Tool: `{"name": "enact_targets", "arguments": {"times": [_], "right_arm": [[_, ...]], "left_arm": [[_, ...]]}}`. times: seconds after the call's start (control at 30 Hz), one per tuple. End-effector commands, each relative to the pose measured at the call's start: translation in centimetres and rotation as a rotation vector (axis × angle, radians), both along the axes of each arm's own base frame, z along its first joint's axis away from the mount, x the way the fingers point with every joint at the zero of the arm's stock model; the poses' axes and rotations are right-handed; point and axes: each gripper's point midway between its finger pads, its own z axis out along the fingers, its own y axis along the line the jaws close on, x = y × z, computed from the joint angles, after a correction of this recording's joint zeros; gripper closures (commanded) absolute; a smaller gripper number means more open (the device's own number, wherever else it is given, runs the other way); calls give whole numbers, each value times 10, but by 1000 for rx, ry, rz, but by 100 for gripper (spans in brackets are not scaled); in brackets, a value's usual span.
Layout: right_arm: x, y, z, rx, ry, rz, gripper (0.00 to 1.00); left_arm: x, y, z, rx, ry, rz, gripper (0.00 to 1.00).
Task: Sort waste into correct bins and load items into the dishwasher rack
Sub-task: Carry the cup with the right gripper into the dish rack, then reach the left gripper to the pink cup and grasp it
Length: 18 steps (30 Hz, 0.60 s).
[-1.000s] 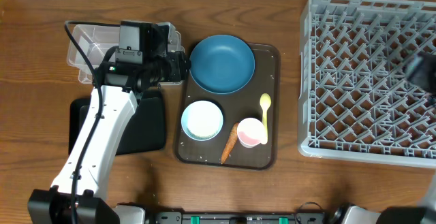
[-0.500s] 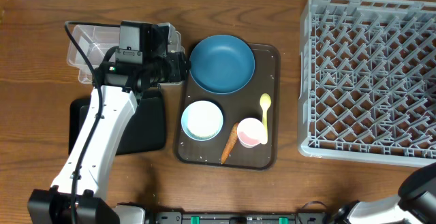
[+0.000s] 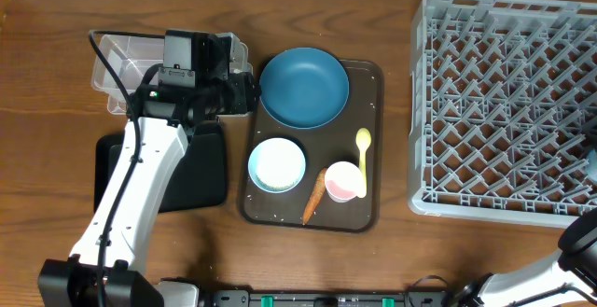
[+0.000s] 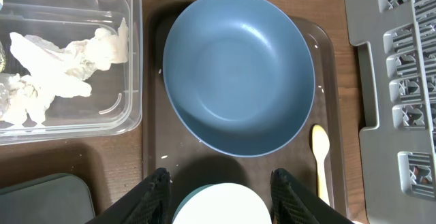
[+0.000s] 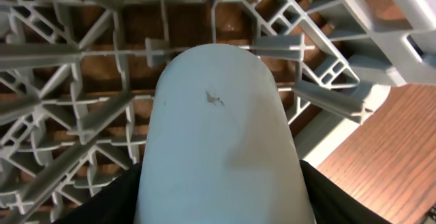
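The light-blue cup hangs over the rack's lattice, inside the rack's edge, and would land in the grey rack (image 5: 75, 81), so I should open my right gripper now.
My left gripper (image 4: 223, 198) hangs open, empty; from overhead it (image 3: 242, 90) sits at the dark-blue plate's (image 3: 304, 87) left edge. Crumpled white tissue (image 4: 65, 64) lies in the clear tub (image 3: 110, 57). The black tray (image 3: 203, 172) lies below the tub. On the brown tray are the plate (image 3: 276, 164), a pink cup (image 3: 343, 180), a carrot (image 3: 313, 196) and a yellow spoon (image 3: 363, 155). My right gripper (image 5: 221, 207) is shut on a light-blue cup (image 5: 218, 129) over the grey rack's (image 5: 75, 81) lattice.
The dark brown serving tray (image 3: 366, 219) sits mid-table with a few white specks on it. The grey rack (image 3: 508, 111) fills the right side. Part of my right arm (image 3: 580, 251) shows at the lower right corner. Bare wood lies in front of the trays.
In the overhead view my right gripper has moved toward the front at the rack's right edge, and the arm shows at the lower right corner. The left arm and the tray's items have not moved.
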Motion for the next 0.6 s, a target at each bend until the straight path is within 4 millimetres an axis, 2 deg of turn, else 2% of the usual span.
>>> {"name": "enact_targets", "arguments": {"times": [0.0,0.1,0.17,0.2,0.3,0.47,0.57], "right_arm": [[4,-2,4,0,-23,-4,71],[3,-2,4,2,-20,-4,60],[2,-1,3,7,-16,-4,28],[2,0,3,9,-14,-4,24],[0,1,3,14,-8,-4,20],[0,6,5,35,-17,1,19],[9,15,17,63,-85,20,19]], "left_arm": [[1,3,4,16,-19,-7,50],[1,3,4,17,-19,-8,50],[1,3,4,16,-19,-7,50],[1,3,4,16,-20,-7,50],[1,3,4,16,-20,-7,50],[1,3,4,16,-20,-7,50],[1,3,4,16,-20,-7,50]]}}
